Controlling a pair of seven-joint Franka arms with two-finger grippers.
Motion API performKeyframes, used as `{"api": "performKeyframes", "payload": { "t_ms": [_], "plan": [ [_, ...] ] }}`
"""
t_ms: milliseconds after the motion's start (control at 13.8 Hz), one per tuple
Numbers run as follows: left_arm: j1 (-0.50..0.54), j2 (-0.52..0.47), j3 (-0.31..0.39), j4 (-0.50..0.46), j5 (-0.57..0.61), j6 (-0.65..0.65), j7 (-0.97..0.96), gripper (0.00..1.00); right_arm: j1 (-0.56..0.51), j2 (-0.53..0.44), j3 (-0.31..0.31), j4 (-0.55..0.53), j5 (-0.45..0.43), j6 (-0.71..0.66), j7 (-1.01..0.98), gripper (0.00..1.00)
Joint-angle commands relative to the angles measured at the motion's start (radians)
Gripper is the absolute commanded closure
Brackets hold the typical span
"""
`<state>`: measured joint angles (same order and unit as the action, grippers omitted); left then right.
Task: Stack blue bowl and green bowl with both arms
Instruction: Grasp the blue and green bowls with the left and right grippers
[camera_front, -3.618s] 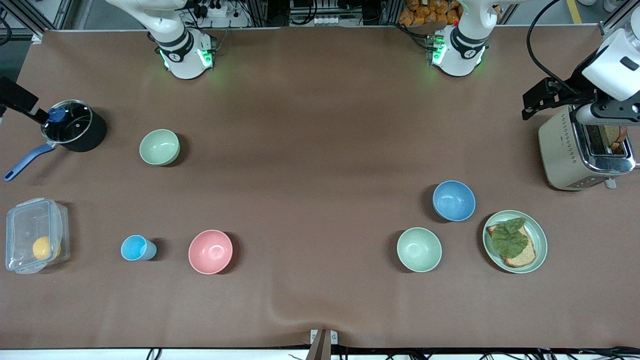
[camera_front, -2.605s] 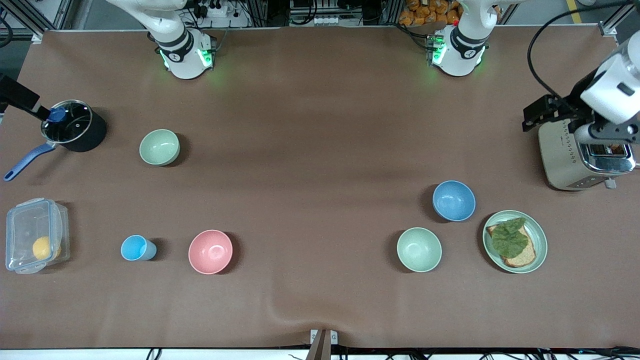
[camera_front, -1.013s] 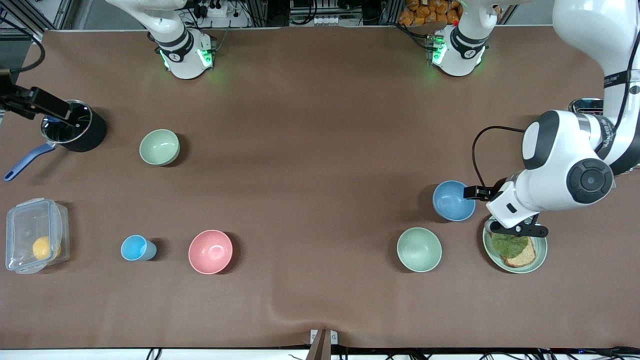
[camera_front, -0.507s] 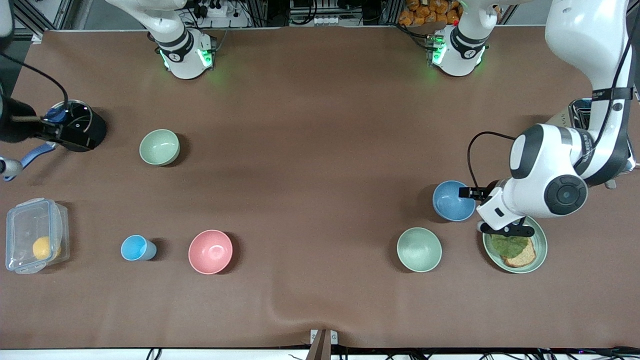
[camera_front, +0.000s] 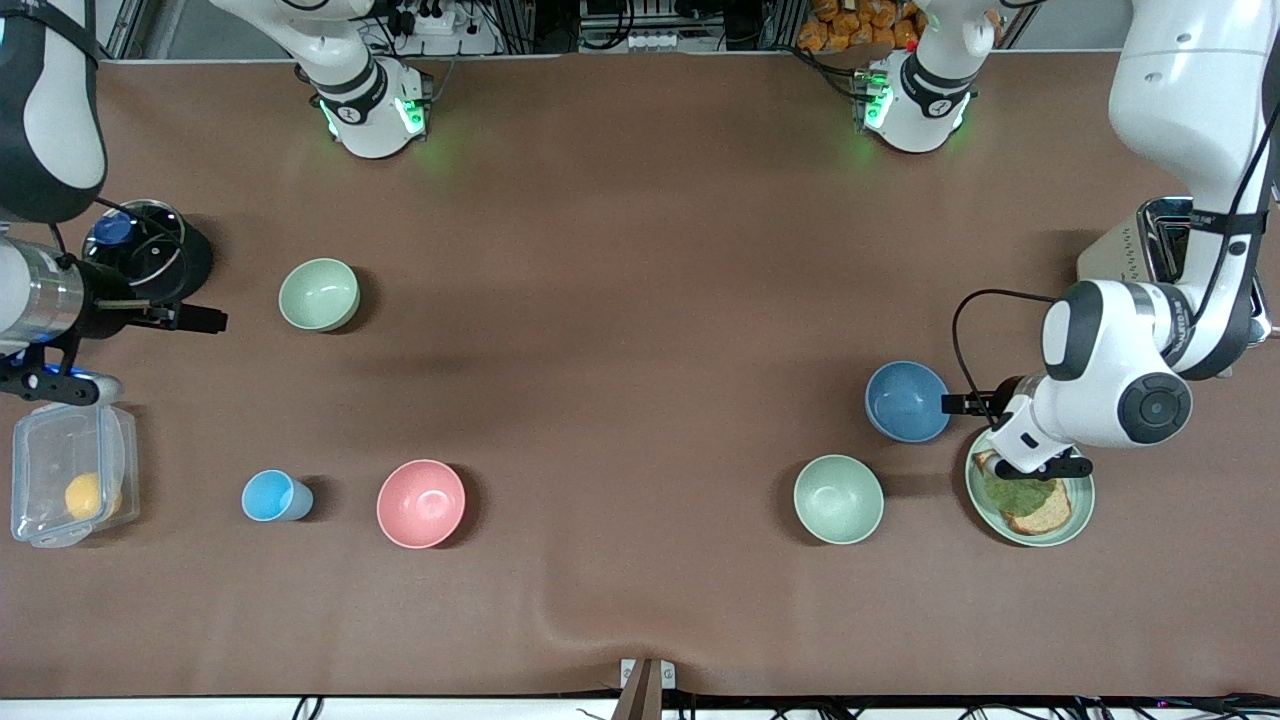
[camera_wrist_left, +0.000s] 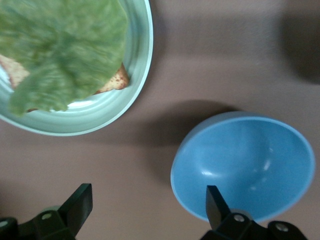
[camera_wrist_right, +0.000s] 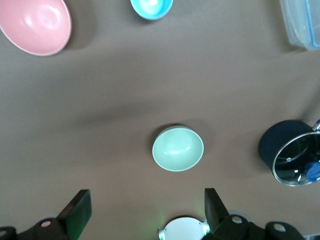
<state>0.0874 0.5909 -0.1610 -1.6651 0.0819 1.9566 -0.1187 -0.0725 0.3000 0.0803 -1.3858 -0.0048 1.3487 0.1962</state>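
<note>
My left gripper should go lower before it closes on the blue bowl's rim. Its fingers are above the blue bowl's rim, so they would miss if they closed now.
The blue bowl (camera_front: 908, 401) (camera_wrist_left: 245, 167) stands upright toward the left arm's end of the table. My left gripper (camera_front: 1010, 436) (camera_wrist_left: 146, 205) hangs open just above the table between this bowl and the sandwich plate, with one fingertip (camera_wrist_left: 215, 200) over the bowl's rim. A green bowl (camera_front: 319, 294) (camera_wrist_right: 178, 148) sits toward the right arm's end. My right gripper (camera_front: 118, 352) (camera_wrist_right: 146, 205) is open and empty, high above the table beside the pot, apart from that bowl. A second green bowl (camera_front: 838, 498) of the same kind stands nearer the front camera than the blue one.
A green plate (camera_front: 1082, 500) (camera_wrist_left: 137, 85) with bread and lettuce lies beside the blue bowl, and a toaster (camera_front: 1135, 245) stands at that table end. At the right arm's end are a black pot (camera_front: 165, 262), a clear container (camera_front: 70, 470), a light-blue cup (camera_front: 275, 496) and a pink bowl (camera_front: 421, 503).
The left arm has swung from the toaster down to the blue bowl's side. The right arm has left the pot's lid and shifted toward the green bowl. Both grippers stayed open.
</note>
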Motion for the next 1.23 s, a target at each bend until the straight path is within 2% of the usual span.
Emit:
{"api": "performKeyframes", "payload": {
  "t_ms": [0, 145, 362, 579, 868, 941, 1013, 1086, 1158],
  "plan": [
    [-0.006, 0.018, -0.008, -0.010, 0.019, 0.019, -0.039, 0.00, -0.042, 0.004, 0.006, -0.094, -0.014, 0.013, -0.098, 0.00],
    [-0.008, 0.021, -0.009, -0.022, 0.019, 0.048, -0.045, 0.00, -0.062, -0.034, 0.004, -0.181, -0.012, 0.091, -0.115, 0.00],
    [-0.018, 0.015, -0.011, -0.097, 0.019, 0.195, -0.088, 0.00, -0.081, -0.119, 0.006, -0.365, -0.011, 0.246, -0.118, 0.00],
    [-0.012, -0.020, -0.011, -0.146, 0.019, 0.209, -0.088, 0.00, -0.101, -0.194, 0.004, -0.542, -0.011, 0.395, -0.124, 0.00],
    [-0.024, -0.014, -0.009, -0.163, 0.018, 0.211, -0.102, 0.00, -0.124, -0.209, 0.002, -0.619, -0.011, 0.450, -0.201, 0.00],
    [-0.031, -0.014, -0.009, -0.160, 0.021, 0.211, -0.116, 0.32, -0.128, -0.217, 0.002, -0.649, -0.011, 0.478, -0.243, 0.00],
    [-0.032, -0.014, -0.009, -0.160, 0.021, 0.211, -0.137, 0.91, -0.142, -0.219, 0.002, -0.688, -0.011, 0.518, -0.270, 0.00],
    [-0.034, -0.016, -0.009, -0.160, 0.022, 0.211, -0.156, 1.00, -0.154, -0.225, 0.002, -0.720, -0.011, 0.547, -0.270, 0.00],
    [-0.034, -0.014, -0.009, -0.156, 0.024, 0.211, -0.159, 1.00, -0.159, -0.229, 0.001, -0.742, -0.011, 0.573, -0.270, 0.00]
  ]
}}
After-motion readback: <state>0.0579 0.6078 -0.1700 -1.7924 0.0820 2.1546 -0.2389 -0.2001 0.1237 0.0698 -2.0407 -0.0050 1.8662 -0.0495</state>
